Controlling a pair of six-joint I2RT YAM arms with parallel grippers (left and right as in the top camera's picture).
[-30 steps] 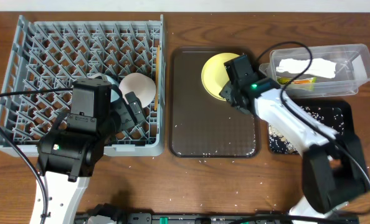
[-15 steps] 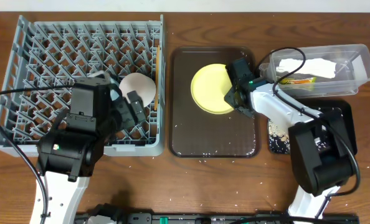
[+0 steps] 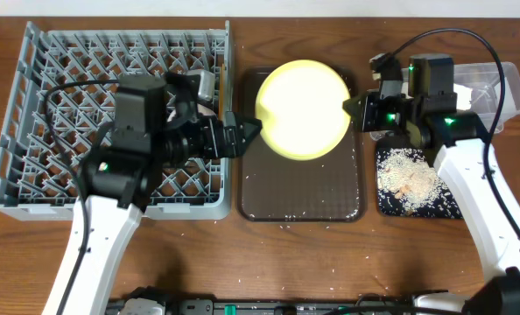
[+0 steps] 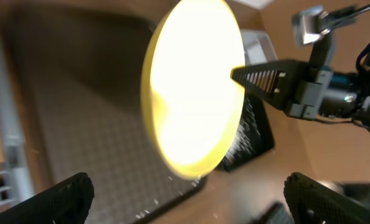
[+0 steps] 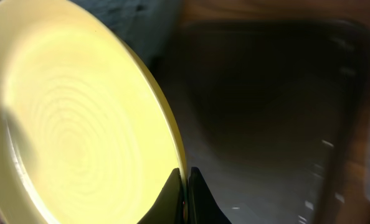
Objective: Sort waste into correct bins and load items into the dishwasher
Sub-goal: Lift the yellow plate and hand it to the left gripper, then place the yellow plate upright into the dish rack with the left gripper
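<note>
I need to grip the yellow plate next with my left gripper, by the plate's free rim opposite the right gripper. Then the plate can go edge-on into the dishwasher rack (image 3: 59, 70).
The round yellow plate (image 3: 302, 109) is off the table, tilted on edge above the brown serving tray (image 3: 302, 197). My right gripper (image 3: 353, 110) is shut on its right rim. In the right wrist view the two fingertips (image 5: 186, 179) pinch the thin rim of the plate (image 5: 79, 124). My left gripper (image 3: 242, 136) stands wide open just left of the plate, not touching it. From the left wrist the plate (image 4: 194, 87) faces me, the right gripper's fingers (image 4: 266, 76) are on its edge, and my own gripper (image 4: 194, 202) holds nothing. The dishwasher rack (image 3: 59, 70) lies at left.
The black tray (image 3: 444, 206) at right holds a heap of rice and scraps (image 3: 409, 172). The clear tub (image 3: 498, 80) sits behind the right arm, mostly hidden. Loose rice grains dot the brown tray and the table's front.
The right gripper shut on the plate's rim, lifted it off the brown tray and tipped it on edge. The left arm swung right toward the plate. More of the heap of rice on the black tray now shows.
</note>
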